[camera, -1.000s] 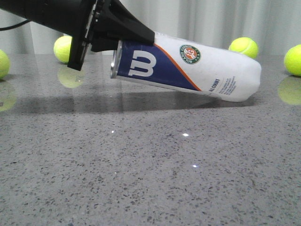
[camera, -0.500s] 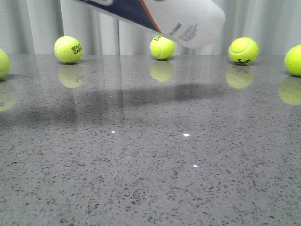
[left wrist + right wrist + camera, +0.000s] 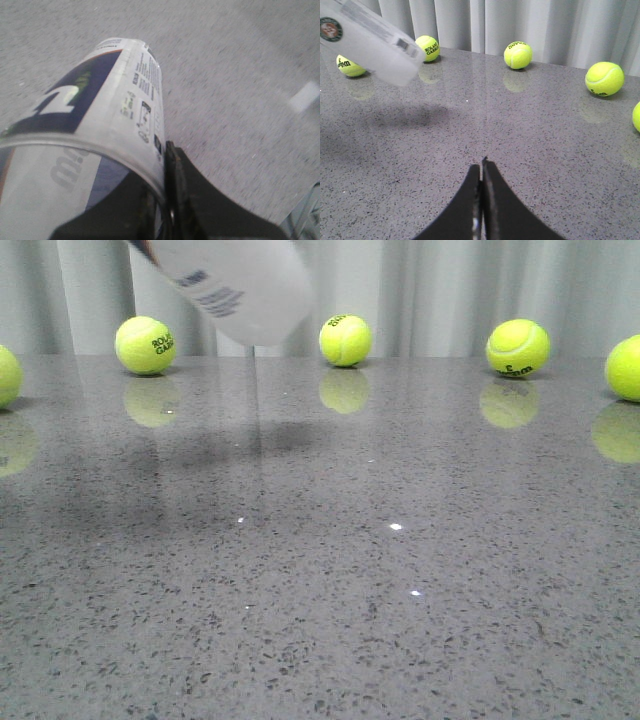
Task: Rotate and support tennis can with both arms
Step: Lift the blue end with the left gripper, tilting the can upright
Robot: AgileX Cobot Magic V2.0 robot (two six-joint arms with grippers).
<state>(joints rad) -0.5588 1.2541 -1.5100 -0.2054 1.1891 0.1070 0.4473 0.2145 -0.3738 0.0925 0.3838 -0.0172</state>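
Note:
My left gripper should stay closed for now and move down about 6 cm first, before it lets go of the can. The tennis can's white lower end (image 3: 255,315) hangs tilted above the table in the front view, so the can would drop if I opened my left gripper now.
The tennis can (image 3: 235,290) hangs in the air at the top left of the front view; only its white lower end with small print shows, tilted, well above the table. In the left wrist view the can (image 3: 100,115) fills the lower left of the frame, navy band and white label visible, and my left gripper (image 3: 165,200) is shut on its open rim, one black finger (image 3: 176,190) outside the wall. In the right wrist view the can's white end (image 3: 375,42) floats at the far left. My right gripper (image 3: 481,175) is shut and empty, low over the table, apart from the can.
Several yellow-green tennis balls line the back of the grey speckled table (image 3: 320,570): one (image 3: 145,345) behind the can, one (image 3: 345,340) at centre, one (image 3: 517,347) to the right, others at both side edges. Grey curtains hang behind.
The can has been lifted off the table and swung up and to the left, its lower end now steeper. The left arm has risen out of the front view.

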